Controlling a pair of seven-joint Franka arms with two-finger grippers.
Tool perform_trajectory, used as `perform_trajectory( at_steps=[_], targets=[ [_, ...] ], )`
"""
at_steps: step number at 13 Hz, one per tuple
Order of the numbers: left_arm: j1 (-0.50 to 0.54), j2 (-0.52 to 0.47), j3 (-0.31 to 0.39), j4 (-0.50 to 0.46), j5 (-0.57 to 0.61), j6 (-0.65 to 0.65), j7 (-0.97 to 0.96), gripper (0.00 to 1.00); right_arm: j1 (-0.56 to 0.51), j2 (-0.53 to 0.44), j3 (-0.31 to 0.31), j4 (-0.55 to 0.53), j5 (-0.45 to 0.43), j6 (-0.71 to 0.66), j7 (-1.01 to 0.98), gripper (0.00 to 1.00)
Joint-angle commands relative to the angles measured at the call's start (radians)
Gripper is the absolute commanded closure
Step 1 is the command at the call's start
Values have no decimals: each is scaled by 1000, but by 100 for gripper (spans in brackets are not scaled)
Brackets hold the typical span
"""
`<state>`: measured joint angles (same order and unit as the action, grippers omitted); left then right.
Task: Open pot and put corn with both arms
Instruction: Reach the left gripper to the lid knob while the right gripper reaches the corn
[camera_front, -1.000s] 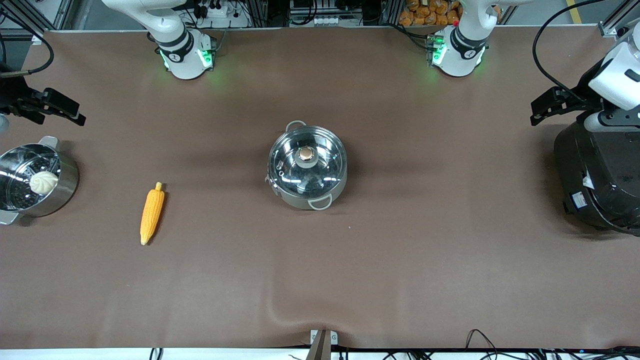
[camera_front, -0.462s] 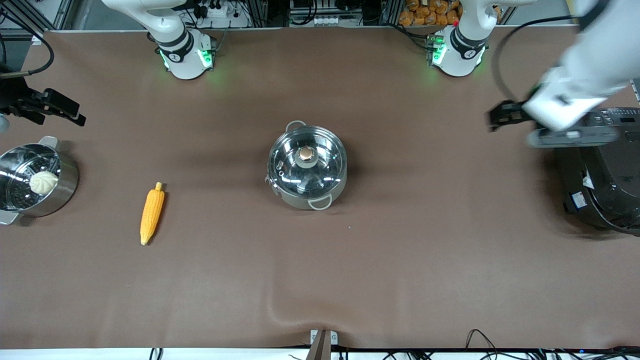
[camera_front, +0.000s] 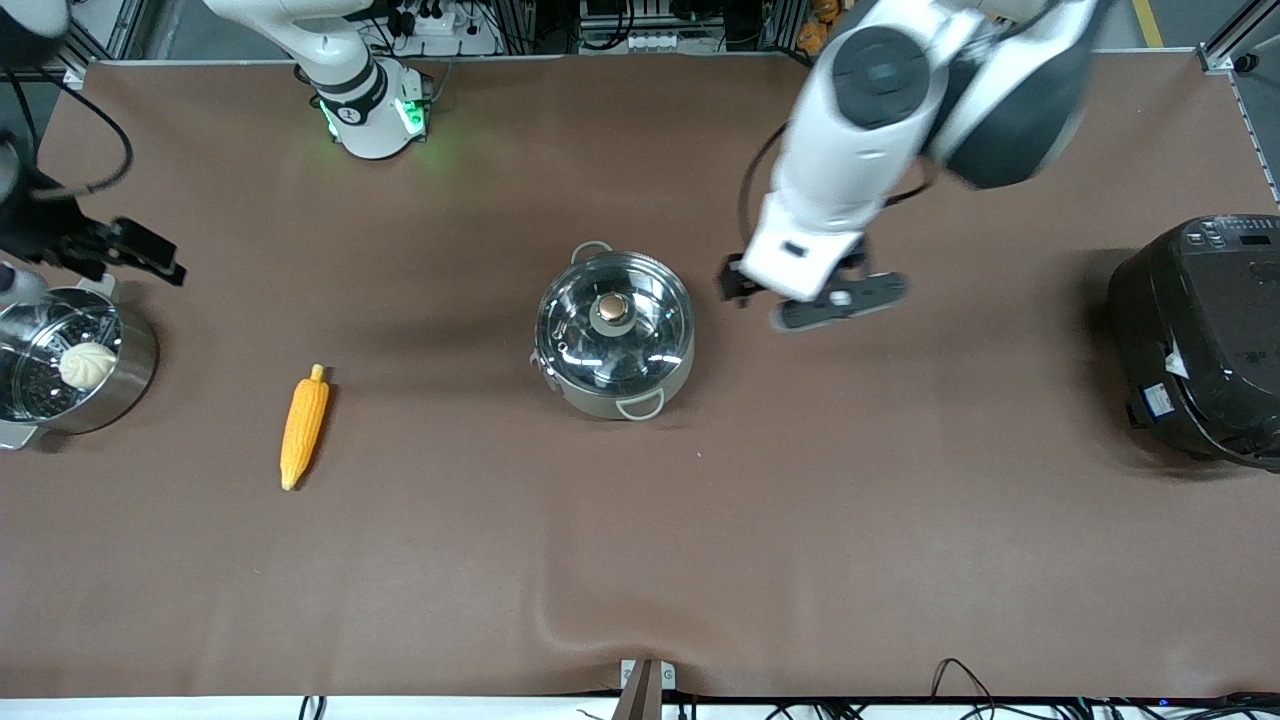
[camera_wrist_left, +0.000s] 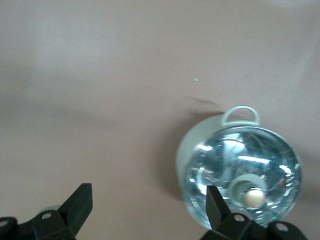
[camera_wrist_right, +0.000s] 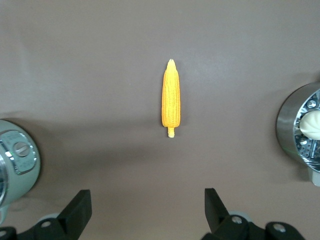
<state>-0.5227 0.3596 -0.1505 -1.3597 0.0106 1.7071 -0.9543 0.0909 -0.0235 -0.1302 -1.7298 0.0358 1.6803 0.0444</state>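
Note:
I need to open the pot for the corn (camera_front: 304, 425), so next I need to grab the glass lid by its metallic knob (camera_front: 611, 308) with my left gripper.
The steel pot (camera_front: 613, 335) stands mid-table with its glass lid and metallic knob (camera_front: 611, 308) on. The corn (camera_front: 304, 425) lies on the cloth toward the right arm's end, between the pot and a steamer. My left gripper (camera_front: 745, 285) is open and empty, up over the cloth just beside the pot; the left wrist view shows the pot (camera_wrist_left: 240, 175) partly under one finger of my left gripper (camera_wrist_left: 147, 210). My right gripper (camera_front: 160, 262) is open and empty over the cloth by the steamer's rim. The right wrist view of my right gripper (camera_wrist_right: 145, 215) shows the corn (camera_wrist_right: 171, 97) and the pot's edge (camera_wrist_right: 15, 160).
A steel steamer pot (camera_front: 135, 370) with a white bun (camera_front: 87, 364) stands at the right arm's end, also in the right wrist view (camera_wrist_right: 292, 125). A large black rice cooker (camera_front: 1200, 340) stands at the left arm's end.
My left arm has swung from over the rice cooker to beside the pot. My right gripper has shifted a little toward the steamer. Pot and corn have not moved.

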Motion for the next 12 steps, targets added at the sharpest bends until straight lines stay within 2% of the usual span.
perform_trajectory(
  at_steps=[1, 3, 7, 9, 12],
  targets=[
    [-92, 88, 17, 51, 17, 76, -157, 0, -11, 92, 9, -5, -13, 79, -11, 0],
    [-146, 169, 19, 82, 17, 158, -339, 0, -6, 138, 9, -34, -14, 180, 0, 0],
    [-220, 265, 12, 99, 15, 233, -568, 0, -10, 200, 9, -152, -14, 390, -12, 0],
    [-235, 277, 15, 97, 17, 243, -604, 0, -2, 235, 9, -198, -14, 461, -14, 0],
    [-270, 314, 26, 97, 25, 246, -636, 1, -11, 278, 9, -324, -14, 658, -92, 0]
  ],
)
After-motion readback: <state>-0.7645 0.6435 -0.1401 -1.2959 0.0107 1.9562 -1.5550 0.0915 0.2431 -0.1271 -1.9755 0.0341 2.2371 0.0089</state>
